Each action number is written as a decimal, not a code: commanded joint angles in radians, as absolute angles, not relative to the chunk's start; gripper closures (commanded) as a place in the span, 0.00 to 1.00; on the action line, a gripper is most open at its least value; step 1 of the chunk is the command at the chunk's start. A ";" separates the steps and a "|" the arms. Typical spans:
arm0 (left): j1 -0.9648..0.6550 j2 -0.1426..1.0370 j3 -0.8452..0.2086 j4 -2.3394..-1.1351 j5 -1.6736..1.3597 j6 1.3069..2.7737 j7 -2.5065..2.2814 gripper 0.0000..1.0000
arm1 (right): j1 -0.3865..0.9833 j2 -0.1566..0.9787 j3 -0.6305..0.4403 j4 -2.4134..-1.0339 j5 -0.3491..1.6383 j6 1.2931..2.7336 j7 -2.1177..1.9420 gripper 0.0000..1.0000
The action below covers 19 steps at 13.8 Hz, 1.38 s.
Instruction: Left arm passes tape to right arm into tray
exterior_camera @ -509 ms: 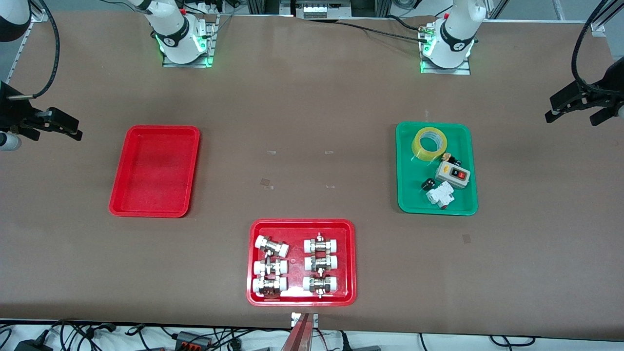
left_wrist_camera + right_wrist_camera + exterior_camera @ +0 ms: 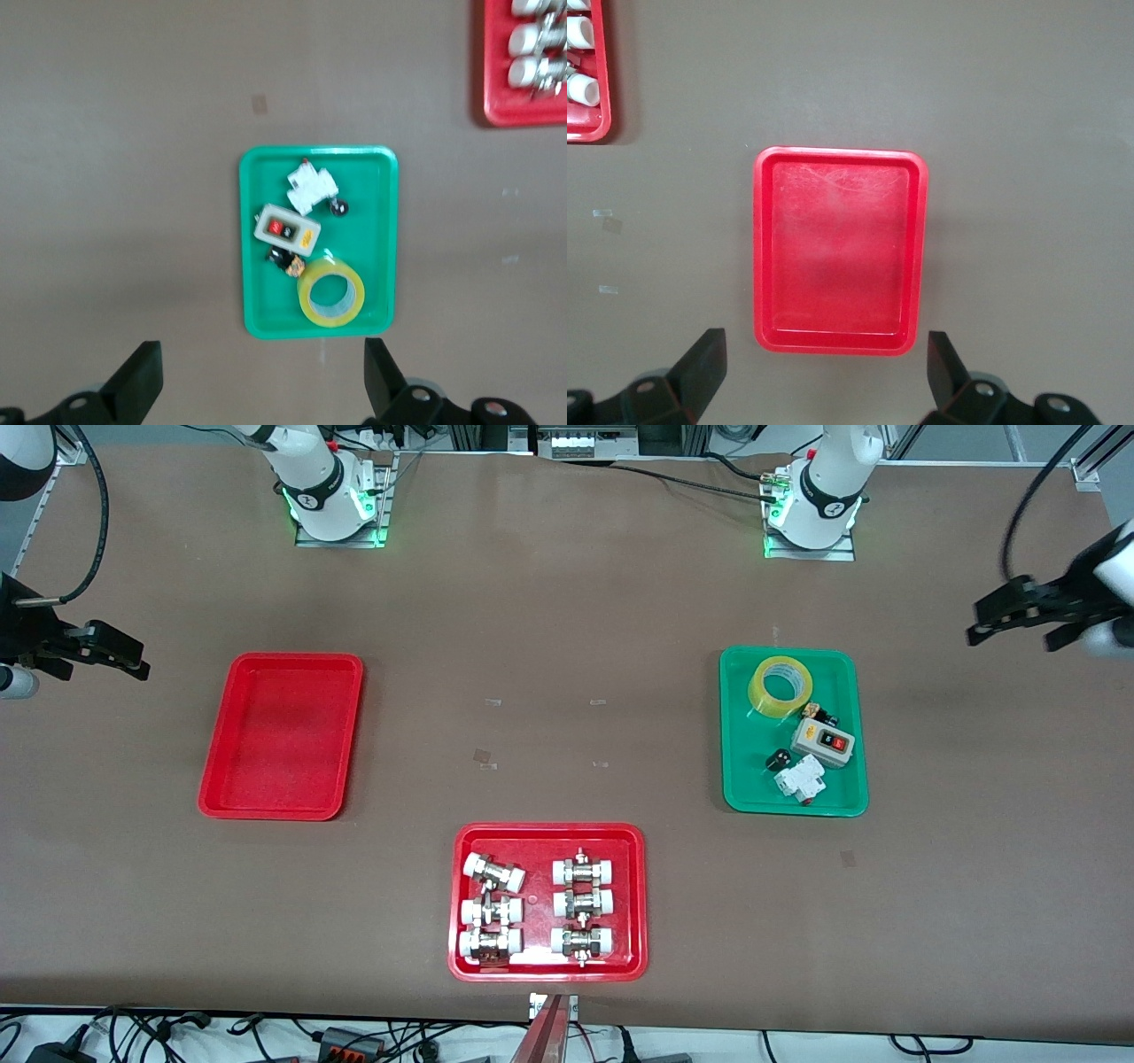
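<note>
Next, my left gripper takes hold of the tape by its ring side [image 2: 759, 689] [image 2: 350, 312]. Then my left gripper hands the tape over to my right gripper.
The tape [image 2: 764, 698], a yellow roll, lies tilted in the green tray [image 2: 744, 779], at the tray's end nearest the arm bases. It also shows in the left wrist view [image 2: 333, 320]. My left gripper [image 2: 1010, 640] is open and empty, high over the bare table at the left arm's end, apart from the green tray; in its wrist view [image 2: 261, 354] the wide-open fingers frame bare table beside the green tray [image 2: 266, 292]. The plain red tray [image 2: 279, 735] is empty. My right gripper [image 2: 104, 673] waits open beside it; its wrist view [image 2: 826, 341] shows the red tray [image 2: 840, 257].
A grey switch box [image 2: 822, 740], a white part [image 2: 800, 781] and small black parts share the green tray. A red tray of white-capped metal fittings [image 2: 461, 903] sits near the front edge, between the other two trays; its corner shows in both wrist views [image 2: 523, 115] [image 2: 589, 137].
My left gripper has shifted a little toward the green tray and tilted. The right arm and the tape have not moved.
</note>
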State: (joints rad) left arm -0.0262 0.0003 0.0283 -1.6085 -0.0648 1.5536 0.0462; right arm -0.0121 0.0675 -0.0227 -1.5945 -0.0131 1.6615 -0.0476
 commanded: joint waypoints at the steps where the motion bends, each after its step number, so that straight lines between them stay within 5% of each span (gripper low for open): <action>1: -0.028 -0.024 0.012 -1.759 -0.064 1.646 0.035 0.00 | -0.006 0.067 -0.029 -1.588 -0.014 1.649 -0.051 0.00; 9: -0.020 -0.048 -0.077 -2.314 -0.063 2.142 0.005 0.00 | -0.006 0.069 -0.028 -1.580 -0.014 1.652 -0.043 0.00; 19: -0.032 0.189 -0.110 -2.500 -0.063 2.473 -0.054 0.02 | -0.008 0.072 -0.028 -1.582 -0.012 1.644 -0.044 0.00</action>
